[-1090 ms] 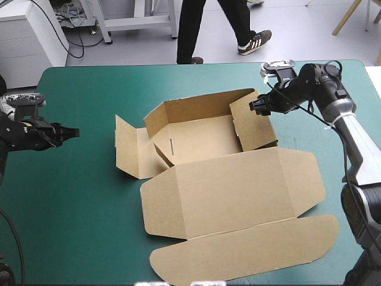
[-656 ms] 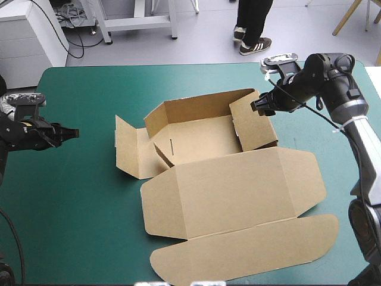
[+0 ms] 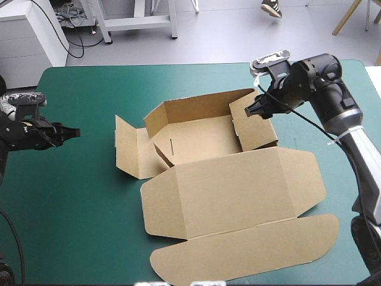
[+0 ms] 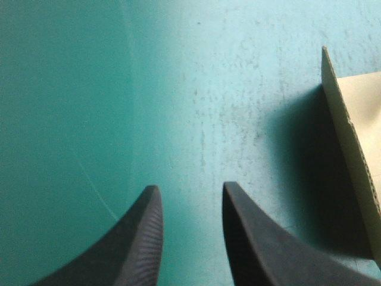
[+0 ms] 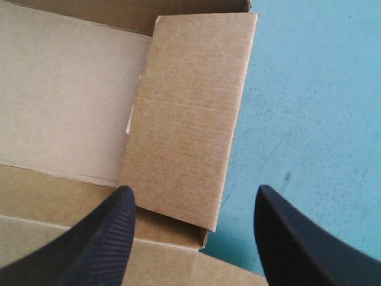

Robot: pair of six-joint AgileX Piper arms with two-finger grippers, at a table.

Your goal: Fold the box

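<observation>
My right gripper grabs the side panel by its top edge (image 5: 236, 122) next, to set the side panel of the box upright.
The brown box (image 3: 232, 190) lies at the table's middle with its back and right walls raised and its lid flat toward the front. Its left flap (image 3: 126, 149) splays outward. My right gripper (image 3: 250, 110) hovers open over the top of the right wall (image 3: 256, 128). In the right wrist view that wall panel (image 5: 184, 119) stands between the wide-spread fingers of the right gripper (image 5: 194, 196). My left gripper (image 3: 76, 131) sits low near the table's left side, apart from the box. The left gripper (image 4: 190, 196) shows a narrow gap, with the flap's edge (image 4: 357, 149) ahead and to one side.
Teal-green cover (image 3: 71, 196) stretches between my left gripper and the box. The lid's rounded front flap (image 3: 250, 253) reaches close to the table's front edge. The table's far right corner (image 3: 357, 71) lies just behind my right arm.
My right gripper has shifted a little leftward over the box's right wall, and its wrist has turned. The left arm and the box have stayed put.
</observation>
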